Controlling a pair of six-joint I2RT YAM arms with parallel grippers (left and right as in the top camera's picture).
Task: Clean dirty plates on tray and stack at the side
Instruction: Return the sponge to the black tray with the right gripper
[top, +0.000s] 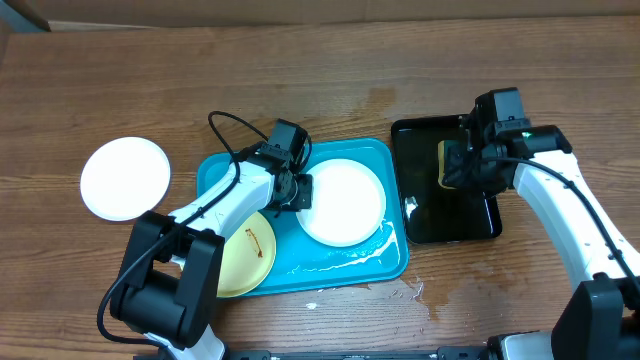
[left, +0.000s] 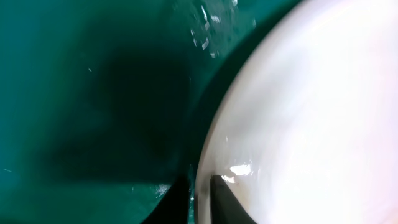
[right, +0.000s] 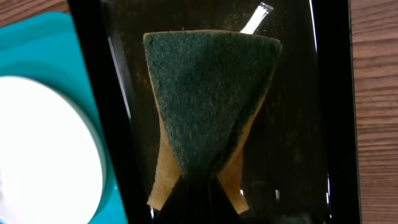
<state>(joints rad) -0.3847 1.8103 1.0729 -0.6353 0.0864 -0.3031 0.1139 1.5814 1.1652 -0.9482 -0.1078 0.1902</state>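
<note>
I need to stack the plate, so I should pinch the white plate's rim (left: 200, 194) next with my left gripper, on the side toward the other white plate. This leaves the plate's bottom side free.
On the turquoise tray (top: 355, 262) lies a white plate (top: 345, 205). My left gripper (top: 298, 192) stands at that plate's left rim. In the left wrist view the rim of the white plate (left: 298, 112) runs between the two dark fingers of the left gripper (left: 202, 199), which stand slightly open, with a thin sliver of tray showing beside the rim. A pale yellow-green plate (top: 245, 255) with a brown smear sits at the tray's lower left corner. Another white plate (top: 125, 178) rests on the table at the left. My right gripper (top: 455, 165) is shut on a green-and-yellow sponge (right: 208, 93).
A glossy black tray (top: 450, 215) lies right of the turquoise one, and the sponge hangs over it. Water streaks and droplets mark the turquoise tray's front part (top: 345, 255) and the table near its front right corner (top: 418, 290). Wooden table surrounds both trays.
</note>
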